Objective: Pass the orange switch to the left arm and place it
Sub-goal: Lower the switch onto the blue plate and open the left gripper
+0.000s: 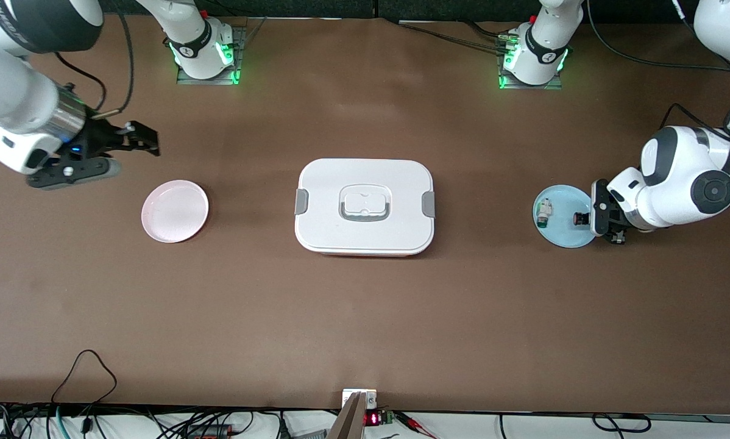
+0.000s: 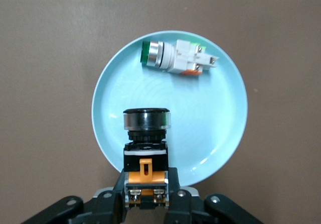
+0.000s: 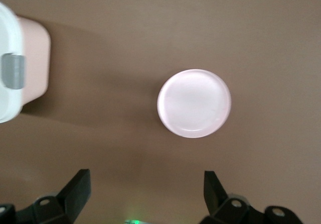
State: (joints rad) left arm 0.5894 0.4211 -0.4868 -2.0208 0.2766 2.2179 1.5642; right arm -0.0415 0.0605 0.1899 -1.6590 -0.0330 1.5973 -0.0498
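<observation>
I should keep holding the orange switch with my left gripper, because the switch is high above the blue plate (image 1: 561, 235). I should lower it about 6 cm first, then let go.
The orange switch (image 2: 146, 151), black-capped with an orange band, is held on its side over the pale blue plate (image 2: 210, 113) near the left arm's end of the table. My left gripper (image 2: 146, 190) is shut on the switch's orange end. From the front, the switch (image 1: 581, 217) sticks out of the left gripper (image 1: 598, 216) over the inside of the plate. The switch is held up off the plate. The white box (image 1: 340, 228) sits mid-table. My right gripper (image 1: 141, 139) hangs open and empty over bare table beside the pink plate (image 1: 175, 210).
A white-and-green component (image 2: 175, 58) lies on the blue plate, away from the switch. The right wrist view shows the pink plate (image 3: 194, 103), the box's corner (image 3: 7, 63) and the open right gripper (image 3: 145, 181). Cables run along the table's near edge.
</observation>
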